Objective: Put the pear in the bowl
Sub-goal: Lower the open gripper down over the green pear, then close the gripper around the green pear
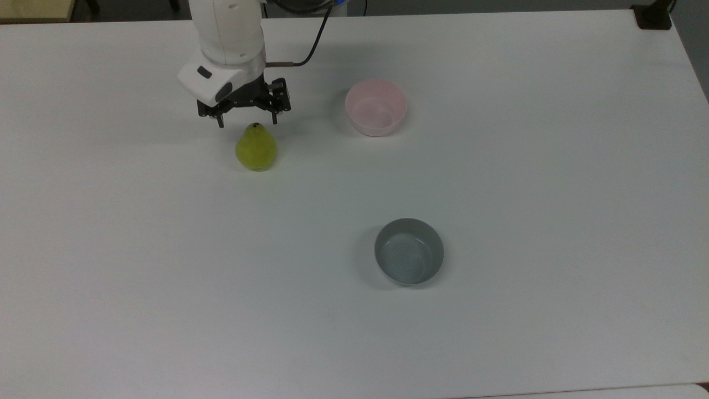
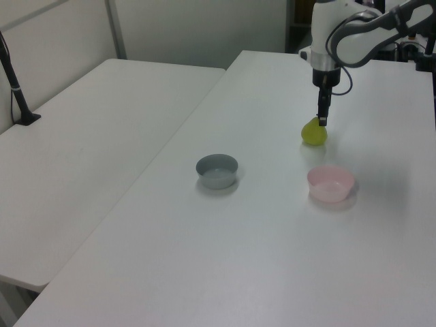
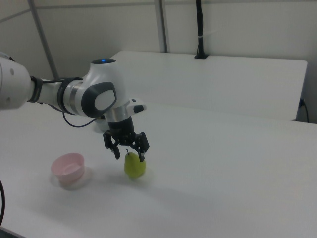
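My gripper is going to grab the yellow-green pear next by its rounded body (image 2: pixel 314 135), and then it will put the pear in the pink bowl (image 2: pixel 330 184).
The yellow-green pear (image 1: pixel 256 148) stands upright on the white table, stem up; it also appears in the left view (image 2: pixel 314 133) and the right view (image 3: pixel 134 166). My gripper (image 1: pixel 247 123) hangs open just above the pear's top, its two black fingers spread to either side of the stem, nothing held. From the right view the gripper (image 3: pixel 130 155) sits at the pear's narrow top. The pale pink bowl (image 1: pixel 376 107) rests empty to the top view's right of the pear, also in the left view (image 2: pixel 330 183) and the right view (image 3: pixel 68 167).
A grey bowl (image 1: pixel 409 251) stands empty nearer the top view's lower middle. A second white table (image 2: pixel 88 129) adjoins on the left view's left, with a black post (image 2: pixel 15 82) on it.
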